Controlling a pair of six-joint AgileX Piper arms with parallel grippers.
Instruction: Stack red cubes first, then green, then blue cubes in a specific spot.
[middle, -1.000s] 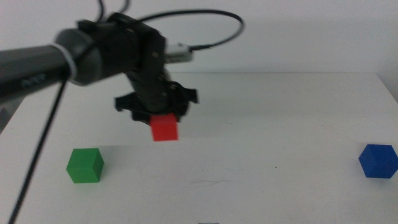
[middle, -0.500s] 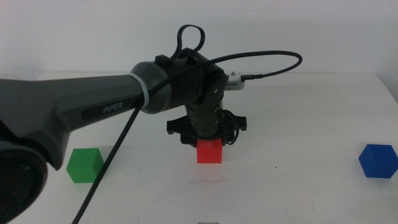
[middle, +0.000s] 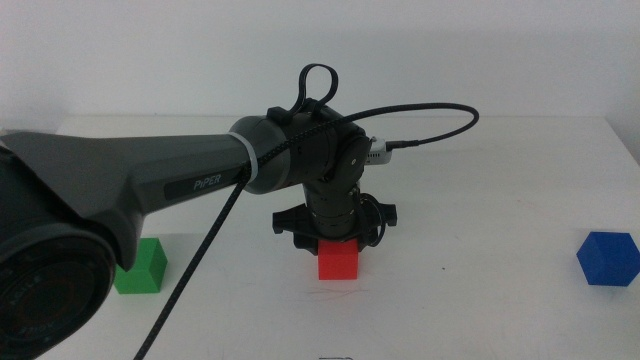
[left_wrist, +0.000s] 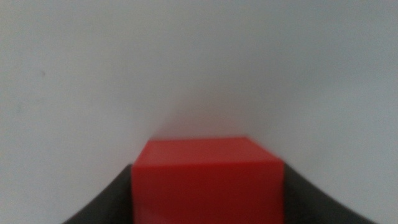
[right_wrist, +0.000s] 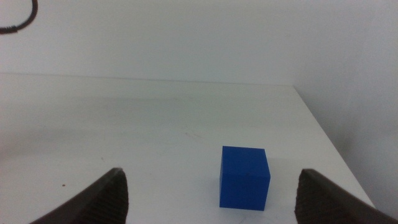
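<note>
The robot's left gripper should open now, because the red cube's lower edge (middle: 338, 278) squarely touches the white tabletop beside the faint red marks.
My left gripper (middle: 337, 248) reaches over the middle of the table and is shut on the red cube (middle: 338, 261), which sits at or just above the white tabletop. In the left wrist view the red cube (left_wrist: 208, 182) fills the space between the two dark jaws. The green cube (middle: 140, 267) stands at the front left, partly hidden behind the left arm. The blue cube (middle: 608, 259) stands at the front right. The right wrist view shows the blue cube (right_wrist: 244, 177) ahead of my open right gripper (right_wrist: 211, 199), which is out of the middle view.
The left arm (middle: 130, 190) crosses the left half of the table, and its black cable (middle: 190, 275) hangs toward the front edge. The table's right edge (right_wrist: 323, 134) runs close to the blue cube.
My left gripper has carried the red cube from above the table's left-middle down and right to the centre, where it has come lower to the tabletop. The green and blue cubes have not moved.
</note>
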